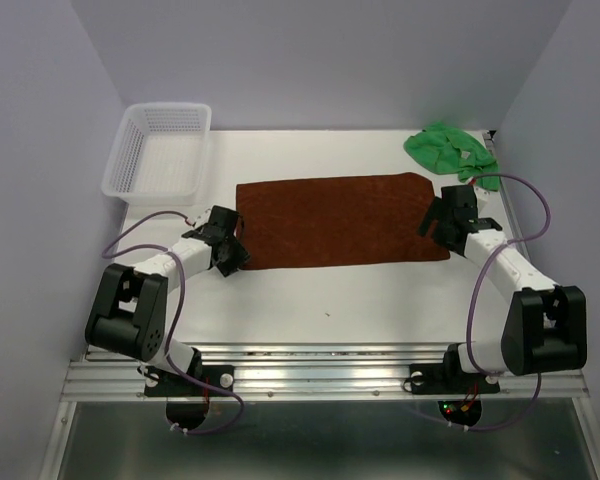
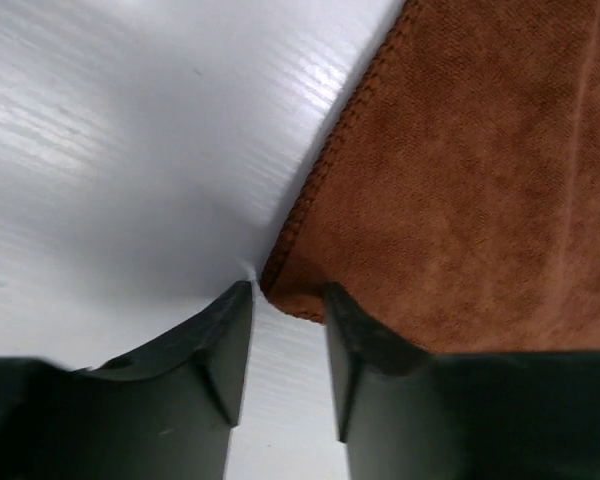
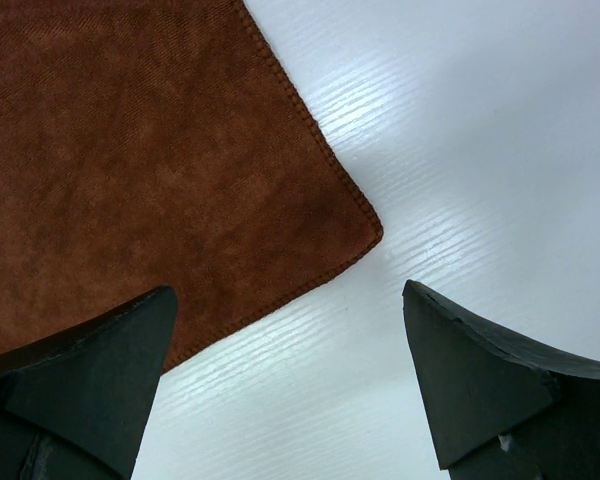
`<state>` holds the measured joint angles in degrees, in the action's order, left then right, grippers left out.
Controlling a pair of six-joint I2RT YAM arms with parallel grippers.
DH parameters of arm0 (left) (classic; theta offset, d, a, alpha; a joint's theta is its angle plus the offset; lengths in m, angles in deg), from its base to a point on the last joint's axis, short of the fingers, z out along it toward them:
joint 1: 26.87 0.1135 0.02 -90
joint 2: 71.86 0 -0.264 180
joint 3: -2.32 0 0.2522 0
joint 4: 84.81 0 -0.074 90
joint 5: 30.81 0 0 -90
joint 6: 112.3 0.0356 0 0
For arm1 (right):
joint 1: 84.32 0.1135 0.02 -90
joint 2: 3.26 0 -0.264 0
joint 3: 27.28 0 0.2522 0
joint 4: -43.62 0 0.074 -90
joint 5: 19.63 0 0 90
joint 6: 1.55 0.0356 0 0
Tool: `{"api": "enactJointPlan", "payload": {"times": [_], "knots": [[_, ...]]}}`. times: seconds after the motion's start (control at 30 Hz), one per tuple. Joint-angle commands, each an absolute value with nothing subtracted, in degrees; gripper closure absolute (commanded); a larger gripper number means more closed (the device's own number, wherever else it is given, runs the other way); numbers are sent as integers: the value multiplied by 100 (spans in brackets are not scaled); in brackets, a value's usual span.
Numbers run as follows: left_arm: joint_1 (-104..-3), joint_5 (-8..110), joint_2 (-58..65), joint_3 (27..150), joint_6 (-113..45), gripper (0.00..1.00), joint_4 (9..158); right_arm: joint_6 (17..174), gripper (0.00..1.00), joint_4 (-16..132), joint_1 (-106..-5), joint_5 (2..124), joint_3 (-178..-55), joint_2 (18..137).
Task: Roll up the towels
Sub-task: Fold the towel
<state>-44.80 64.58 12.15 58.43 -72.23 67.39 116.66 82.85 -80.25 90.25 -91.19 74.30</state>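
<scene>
I need to spread and fold the towel evenly for rolling, so I should next use my right gripper to grab the brown towel's near corner (image 1: 444, 256) (image 3: 363, 238), opposite my left gripper's corner.
A brown towel (image 1: 340, 220) lies flat in the middle of the table. A green towel (image 1: 448, 148) sits crumpled at the back right. My left gripper (image 1: 230, 250) is low at the brown towel's near left corner. In the left wrist view the left gripper (image 2: 288, 290) has a narrow gap between its jaws. The towel's corner (image 2: 460, 180) lies just ahead of the tips, with its edge reaching the right jaw. My right gripper (image 1: 442, 222) is at the near right corner. In the right wrist view the right gripper (image 3: 289, 290) is wide open and empty, above the towel's corner (image 3: 180, 180).
A white mesh basket (image 1: 160, 150) stands at the back left. Walls enclose the table on the left, back and right. A metal rail (image 1: 320, 370) runs along the near edge by the arm bases.
</scene>
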Motion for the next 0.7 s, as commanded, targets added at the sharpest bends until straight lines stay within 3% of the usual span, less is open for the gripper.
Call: {"api": "enactJointPlan", "payload": {"times": [0.0,0.1,0.13,0.67], "knots": [[-4523,6385,1445,5924,-7135,59,6754,11631,0,8242,-8115,9260,-9272,7479],[-4541,6262,1507,5897,-7091,79,6886,11684,0,8234,-8169,9260,-9237,7540],[-4550,6236,1524,5880,-7082,100,6930,11710,0,8242,-8221,9199,-9237,7558],[-4550,6218,1261,5924,-6924,100,6939,11728,2,8040,-8793,8399,-9193,8243]]}}
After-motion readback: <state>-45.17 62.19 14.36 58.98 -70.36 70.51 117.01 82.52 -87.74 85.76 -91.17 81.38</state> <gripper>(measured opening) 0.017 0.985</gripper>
